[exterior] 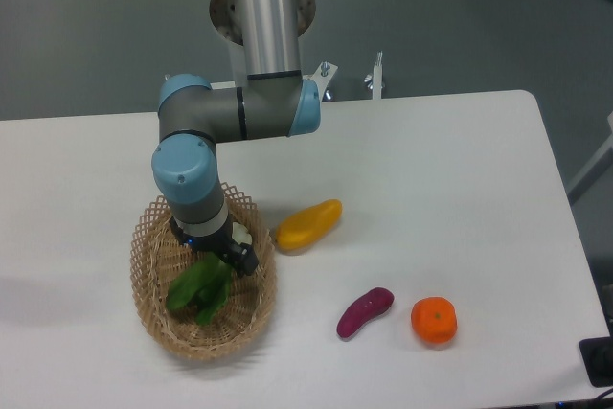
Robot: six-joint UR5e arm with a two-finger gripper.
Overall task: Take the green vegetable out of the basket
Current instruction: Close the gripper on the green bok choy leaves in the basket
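Observation:
I should next take hold of the green vegetable with my gripper by its pale stem end [239, 236], to pick it out of the basket [146, 280].
The green vegetable [199, 288], a small bok choy with dark leaves, lies inside the tan woven basket [146, 280] at the left front of the table. Its pale stem end points up and right and is mostly hidden under the tool. My gripper [213, 246] points straight down into the basket, low over the stem end. Its jaws stand apart on either side of the stem, and one dark finger [245, 259] shows at the right of it. The leaves rest on the basket floor.
A yellow oblong fruit [308, 224] lies just right of the basket. A purple eggplant-like piece [364, 311] and an orange [434, 320] lie at the front right. The white table's front edge runs close below the basket.

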